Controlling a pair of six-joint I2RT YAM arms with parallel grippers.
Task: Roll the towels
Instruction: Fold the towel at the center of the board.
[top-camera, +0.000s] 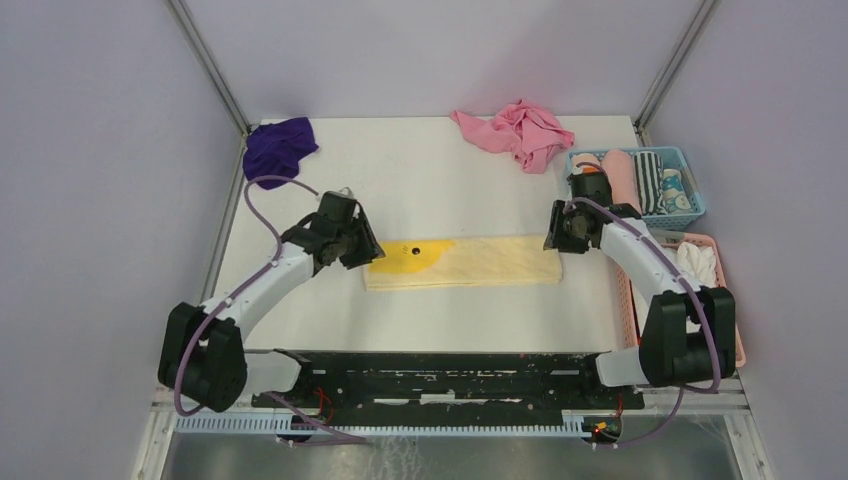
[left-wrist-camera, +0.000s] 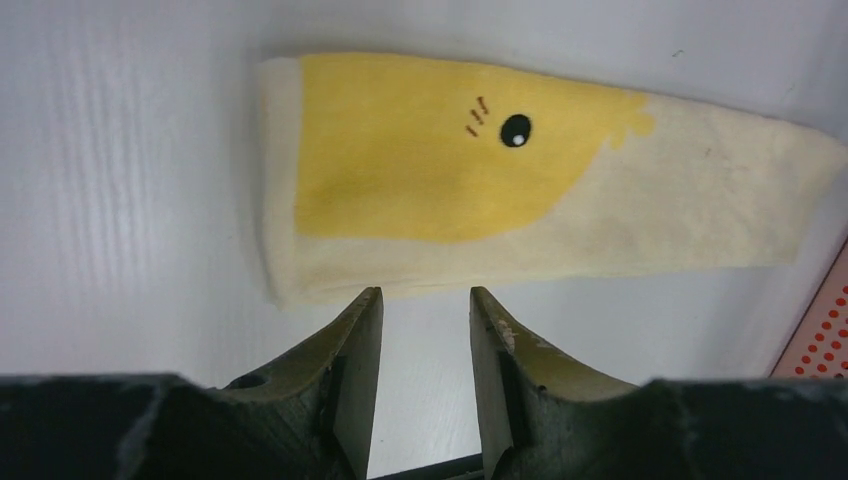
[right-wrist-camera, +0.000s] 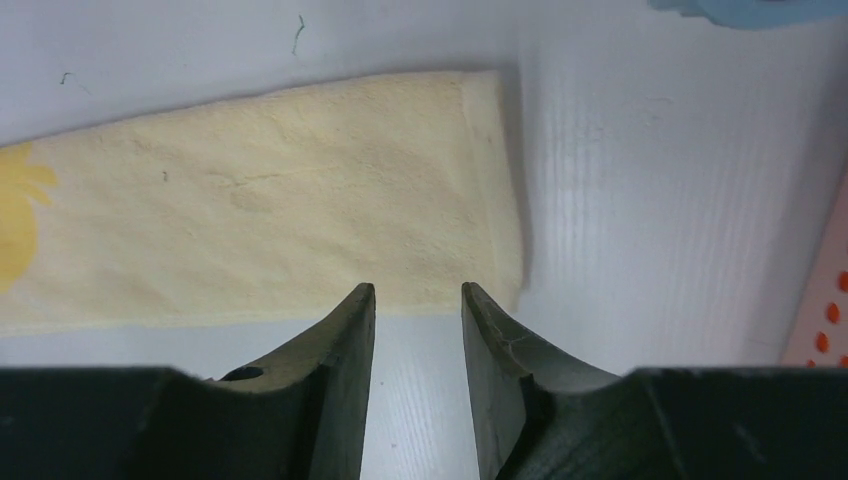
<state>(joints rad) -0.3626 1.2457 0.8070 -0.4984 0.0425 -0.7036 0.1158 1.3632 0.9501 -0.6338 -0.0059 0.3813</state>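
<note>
My right gripper picks up the cream towel's plain end by its near corner next, to fold that end over for rolling.
A cream towel (top-camera: 470, 262) with a yellow duck print lies folded into a long flat strip across the middle of the table. My left gripper (top-camera: 357, 245) is open and empty over its left end; in the left wrist view the gripper (left-wrist-camera: 425, 292) sits at the strip's (left-wrist-camera: 520, 180) near edge. My right gripper (top-camera: 560, 232) is open and empty over its right end; in the right wrist view the gripper (right-wrist-camera: 415, 287) sits at the strip's (right-wrist-camera: 280, 220) near right corner. A pink towel (top-camera: 520, 132) and a purple towel (top-camera: 280, 147) lie crumpled at the back.
A blue basket (top-camera: 690, 205) at the right holds rolled towels. A pink basket (top-camera: 730, 290) in front of it holds a white towel. Metal frame posts stand at the back corners.
</note>
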